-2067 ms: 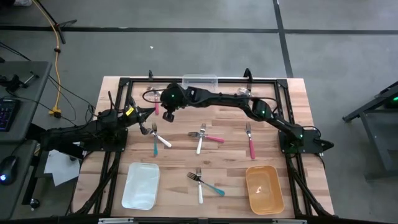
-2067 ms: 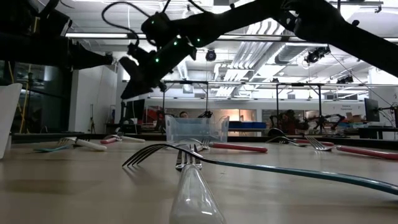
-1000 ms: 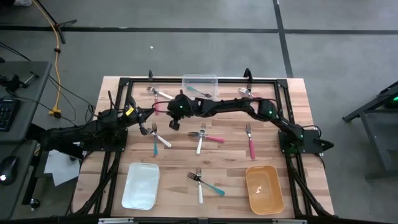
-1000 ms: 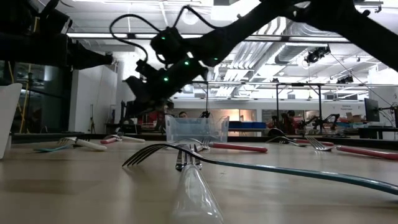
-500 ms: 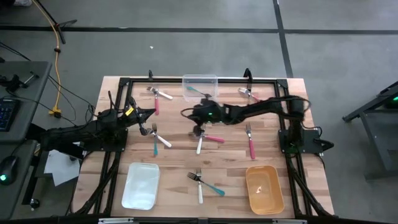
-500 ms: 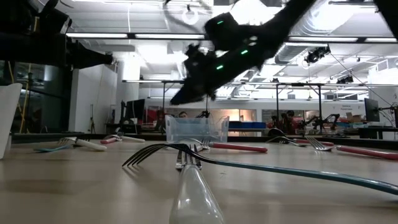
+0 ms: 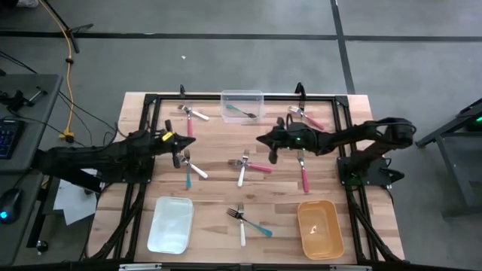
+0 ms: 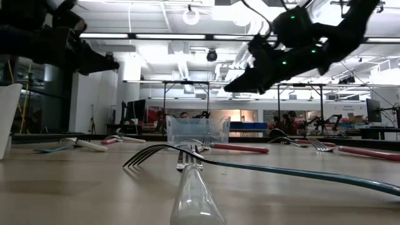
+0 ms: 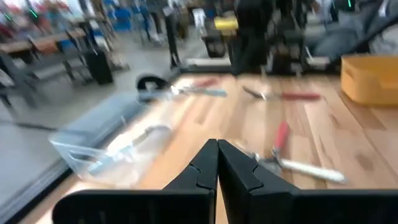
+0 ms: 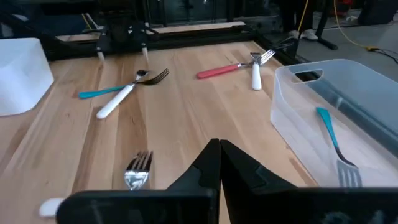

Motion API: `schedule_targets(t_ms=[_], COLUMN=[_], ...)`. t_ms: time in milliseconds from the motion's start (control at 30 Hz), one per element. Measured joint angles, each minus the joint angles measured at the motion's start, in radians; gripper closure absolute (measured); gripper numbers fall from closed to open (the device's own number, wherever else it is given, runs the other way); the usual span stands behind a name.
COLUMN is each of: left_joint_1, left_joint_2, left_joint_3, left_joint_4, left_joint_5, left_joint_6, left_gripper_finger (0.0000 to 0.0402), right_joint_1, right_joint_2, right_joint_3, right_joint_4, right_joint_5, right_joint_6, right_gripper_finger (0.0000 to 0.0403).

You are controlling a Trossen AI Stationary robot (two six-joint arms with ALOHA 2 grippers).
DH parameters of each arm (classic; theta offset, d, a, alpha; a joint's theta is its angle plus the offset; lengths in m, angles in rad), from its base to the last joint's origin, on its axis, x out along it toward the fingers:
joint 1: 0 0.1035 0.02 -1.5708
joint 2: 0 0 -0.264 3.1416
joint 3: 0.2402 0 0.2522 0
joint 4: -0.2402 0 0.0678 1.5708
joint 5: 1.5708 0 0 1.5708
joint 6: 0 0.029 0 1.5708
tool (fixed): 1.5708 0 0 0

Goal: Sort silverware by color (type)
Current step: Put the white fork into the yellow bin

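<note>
My left gripper is going to grab the white-handled fork by its white handle (image 7: pixel 199 172) next. I will then sort the fork into the orange tray (image 7: pixel 320 229).
Small forks lie flat on the wooden table (image 7: pixel 226 192). A pink and a white fork (image 7: pixel 188 117) are at the far left. A teal and a white one (image 7: pixel 192 169) cross before my left gripper. A white and a pink one (image 7: pixel 247 164) are mid-table, and a single pink fork and a crossed pink and teal pair lie to the right. A white and a teal one (image 7: pixel 245 218) are near the front. One teal fork (image 10: pixel 333 140) lies in the clear bin (image 7: pixel 242 105). My left gripper (image 7: pixel 179 150) is shut and empty. My right gripper (image 7: pixel 262 141) is shut and empty, raised above the table.
A white tray (image 7: pixel 171 224) stands at the near left and an orange tray (image 7: pixel 318 228) at the near right. A black frame (image 7: pixel 151 102) runs around the work area. Bare wood lies between the fork groups.
My right gripper has swept from the far-left forks toward the table's right edge, passing in front of the clear bin, and now hangs right of centre. The forks on the table have kept their places.
</note>
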Motion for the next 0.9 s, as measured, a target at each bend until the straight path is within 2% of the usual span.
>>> schedule_targets(t_ms=[167,300,433,567,900], left_joint_1=[-0.026,-0.043,-0.056,-0.077,-0.099], left_joint_2=[0.198,0.342,0.479,0.599,0.871], left_joint_3=[0.130,0.251,0.378,0.478,0.590], left_joint_4=[-0.145,-0.293,-0.473,-0.600,-0.807], left_joint_5=[0.007,0.055,0.106,0.108,0.129], left_joint_6=[-0.028,-0.036,-0.062,-0.059,0.006], left_gripper_finger=[0.0401,0.0401,0.0401,0.0397,0.0325], right_joint_1=[0.028,0.045,0.057,0.057,0.056], right_joint_2=[-0.076,-0.109,-0.113,-0.113,-0.113], right_joint_3=[-0.052,-0.070,-0.070,-0.070,-0.070], right_joint_4=[0.002,-0.003,-0.002,-0.002,0.005], right_joint_5=[0.002,0.001,0.001,0.001,0.001], right_joint_6=[-0.001,-0.019,-0.059,-0.087,-0.092], right_gripper_finger=[0.0403,0.0403,0.0403,0.0403,0.0403])
